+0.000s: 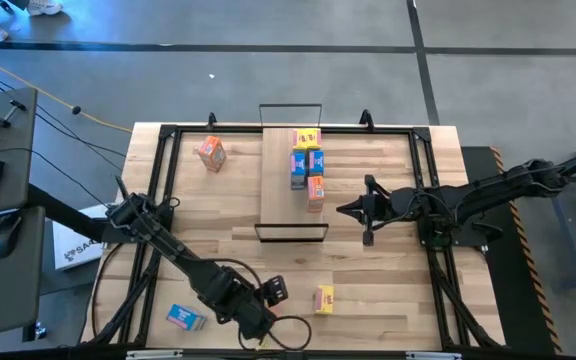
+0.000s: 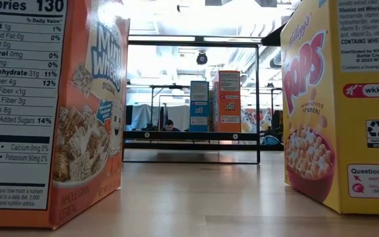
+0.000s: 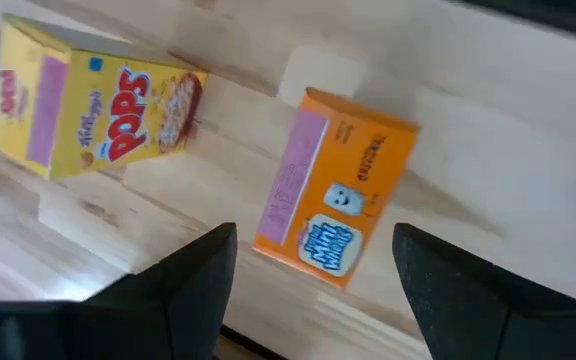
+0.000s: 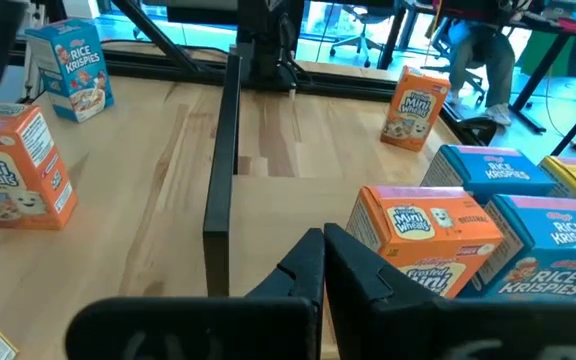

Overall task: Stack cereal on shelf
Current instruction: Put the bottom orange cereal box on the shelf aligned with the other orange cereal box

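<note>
My left fingers stop above the orange box (image 3: 336, 190) in the left wrist view. They would miss the box if they closed now, so they should first move lower.
The shelf (image 1: 280, 185) lies mid-table with several cereal boxes (image 1: 309, 163) standing in a row along its right side. My left gripper (image 3: 313, 240) hangs open at the near edge, fingers either side of an orange box (image 3: 333, 190) standing upright on the table below, without touching it. A yellow box (image 3: 93, 105) lies close by, and also shows in the high view (image 1: 324, 299). My right gripper (image 4: 323, 262) is shut and hovers just right of the shelf, near the row's orange box (image 4: 423, 232). In the high view my left gripper (image 1: 273, 293) covers the orange box.
A blue box (image 1: 184, 318) lies at the near left and another orange box (image 1: 211, 152) stands at the far left of the table. Black rails (image 1: 158, 190) frame the tabletop. The shelf's left half is bare wood.
</note>
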Controlling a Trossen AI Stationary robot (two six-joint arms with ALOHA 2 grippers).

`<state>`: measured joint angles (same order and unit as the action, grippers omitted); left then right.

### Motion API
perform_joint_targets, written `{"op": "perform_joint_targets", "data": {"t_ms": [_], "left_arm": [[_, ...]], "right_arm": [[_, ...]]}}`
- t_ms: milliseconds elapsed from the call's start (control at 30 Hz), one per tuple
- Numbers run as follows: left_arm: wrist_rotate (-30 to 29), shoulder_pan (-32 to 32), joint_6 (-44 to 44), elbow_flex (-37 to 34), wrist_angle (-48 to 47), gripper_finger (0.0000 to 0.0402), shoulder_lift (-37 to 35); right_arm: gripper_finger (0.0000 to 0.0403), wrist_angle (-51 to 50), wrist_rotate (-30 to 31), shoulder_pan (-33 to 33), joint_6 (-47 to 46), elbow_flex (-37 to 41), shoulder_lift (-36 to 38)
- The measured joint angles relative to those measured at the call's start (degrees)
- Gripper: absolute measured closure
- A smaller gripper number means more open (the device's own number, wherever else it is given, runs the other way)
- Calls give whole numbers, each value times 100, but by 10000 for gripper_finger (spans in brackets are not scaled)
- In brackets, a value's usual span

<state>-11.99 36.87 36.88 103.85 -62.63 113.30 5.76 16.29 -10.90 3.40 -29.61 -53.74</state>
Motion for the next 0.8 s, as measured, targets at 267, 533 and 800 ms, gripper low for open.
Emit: {"op": "perform_joint_targets", "data": {"t_ms": [267, 533, 800], "left_arm": [[-154, -6, 997, -9, -9, 140, 324], [-149, -23, 1058, -9, 197, 140, 323], [-55, -128, 1034, -4, 254, 140, 465]], "right_arm": [[403, 7, -26, 0, 7, 0, 0], [403, 12, -26, 0, 7, 0, 0], [403, 55, -26, 0, 6, 0, 0]]}}
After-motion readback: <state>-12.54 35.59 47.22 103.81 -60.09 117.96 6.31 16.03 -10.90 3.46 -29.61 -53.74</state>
